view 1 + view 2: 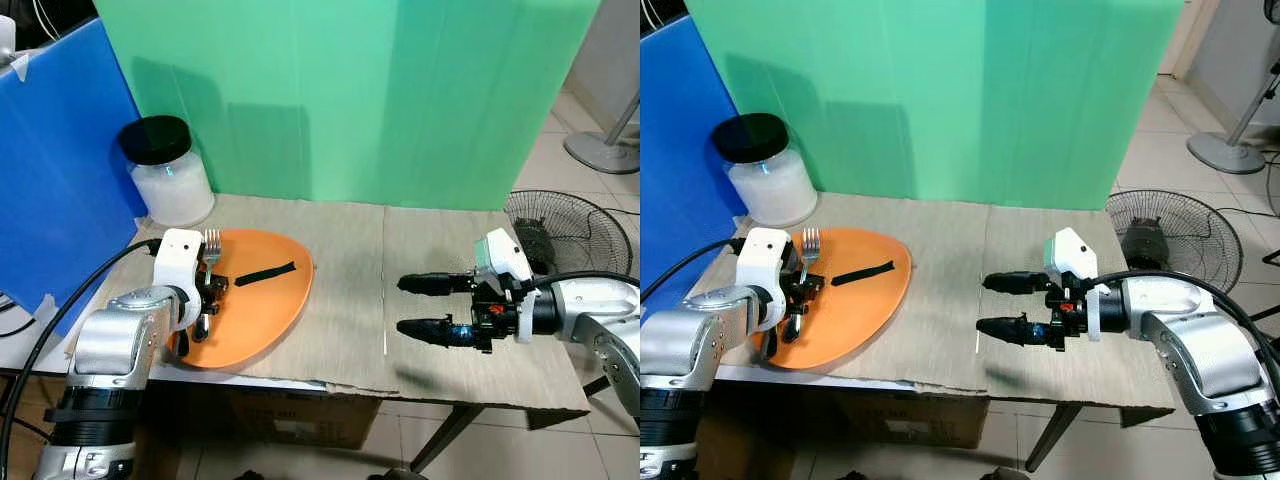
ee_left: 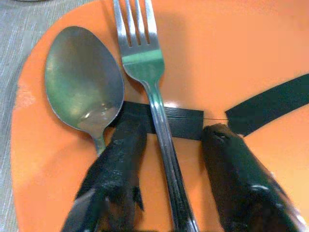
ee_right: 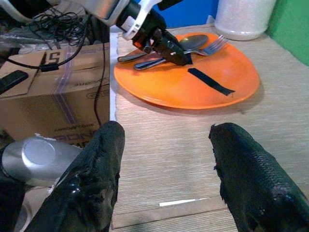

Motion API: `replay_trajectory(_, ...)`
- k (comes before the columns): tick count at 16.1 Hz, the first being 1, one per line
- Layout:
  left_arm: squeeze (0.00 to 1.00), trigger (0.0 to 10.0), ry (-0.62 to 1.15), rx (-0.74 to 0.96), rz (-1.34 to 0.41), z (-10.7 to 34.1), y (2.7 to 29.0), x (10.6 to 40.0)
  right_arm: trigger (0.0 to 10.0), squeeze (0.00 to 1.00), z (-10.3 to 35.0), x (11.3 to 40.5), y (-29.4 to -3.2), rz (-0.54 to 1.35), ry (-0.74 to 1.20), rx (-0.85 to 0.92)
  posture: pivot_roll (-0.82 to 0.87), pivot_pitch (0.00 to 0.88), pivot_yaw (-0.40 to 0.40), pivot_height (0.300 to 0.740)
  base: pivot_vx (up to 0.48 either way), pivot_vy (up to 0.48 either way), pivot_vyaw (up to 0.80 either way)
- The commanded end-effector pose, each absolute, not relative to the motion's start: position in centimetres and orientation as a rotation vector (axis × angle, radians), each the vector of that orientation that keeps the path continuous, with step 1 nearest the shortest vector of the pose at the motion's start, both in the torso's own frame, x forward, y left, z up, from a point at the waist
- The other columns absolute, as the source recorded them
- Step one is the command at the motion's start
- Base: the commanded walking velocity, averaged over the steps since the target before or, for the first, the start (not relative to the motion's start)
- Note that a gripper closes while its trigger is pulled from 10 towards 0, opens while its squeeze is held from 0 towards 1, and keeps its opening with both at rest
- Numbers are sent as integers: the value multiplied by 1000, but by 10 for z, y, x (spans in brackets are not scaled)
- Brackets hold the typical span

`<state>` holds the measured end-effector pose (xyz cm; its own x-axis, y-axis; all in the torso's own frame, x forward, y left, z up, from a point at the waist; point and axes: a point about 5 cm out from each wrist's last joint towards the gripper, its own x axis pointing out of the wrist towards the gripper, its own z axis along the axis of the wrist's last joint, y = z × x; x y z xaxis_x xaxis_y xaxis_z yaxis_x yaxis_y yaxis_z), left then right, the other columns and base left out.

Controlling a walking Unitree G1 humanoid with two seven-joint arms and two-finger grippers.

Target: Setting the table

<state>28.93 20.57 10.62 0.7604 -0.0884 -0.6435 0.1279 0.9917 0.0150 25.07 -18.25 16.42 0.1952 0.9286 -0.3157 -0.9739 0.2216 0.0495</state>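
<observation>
Next, my left gripper grabs the silver fork by its slim handle (image 2: 169,152). The fork's pointed teeth lie on the orange plate.
An orange plate (image 1: 270,310) lies at the left of the table (image 1: 350,250). On its left part a fork (image 2: 145,63) and a spoon (image 2: 82,82) lie side by side, tines and bowl pointing to the far edge. My left gripper (image 1: 207,290) is low over the plate and open. Its two fingers (image 2: 120,159) straddle the fork's handle with a gap on each side, and the spoon's handle runs outside one finger. My right gripper (image 1: 402,305) hovers open over the bare right half of the table with nothing in it.
Black tape strips (image 1: 265,273) are stuck on the plate. A white jar with a black lid (image 1: 168,170) stands behind the plate. A green screen (image 1: 350,100) closes the back, a blue board (image 1: 50,190) the left. A floor fan (image 1: 565,230) sits to the right.
</observation>
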Motion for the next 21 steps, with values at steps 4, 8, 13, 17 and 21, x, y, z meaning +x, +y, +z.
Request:
replay_trajectory(4, 0, 0, 707, 69, -82, 105, 213, 289, 10000, 0, 165, 250, -179, 1377, 290, -184, -70, 0, 31, 740, 0, 0, 0)
replay_trajectory(8, 0, 0, 663, 72, -87, 108, 213, 290, 10000, 0, 163, 250, -178, 1369, 284, -179, -71, 0, 29, 740, 0, 0, 0)
replay_trajectory(13, 0, 0, 589, 52, -68, 118, 218, 291, 10000, 0, 159, 246, -175, 1356, 283, -158, -71, 0, 34, 740, 0, 0, 0)
replay_trajectory(17, 0, 0, 532, -19, -113, 124, 215, 285, 10000, 0, 159, 246, -174, 1350, 281, -153, -71, 0, 34, 740, 0, 0, 0)
replay_trajectory(21, 0, 0, 447, 17, -152, 135, 213, 275, 10000, 0, 160, 247, -175, 1344, 278, -153, -63, 0, 27, 740, 0, 0, 0)
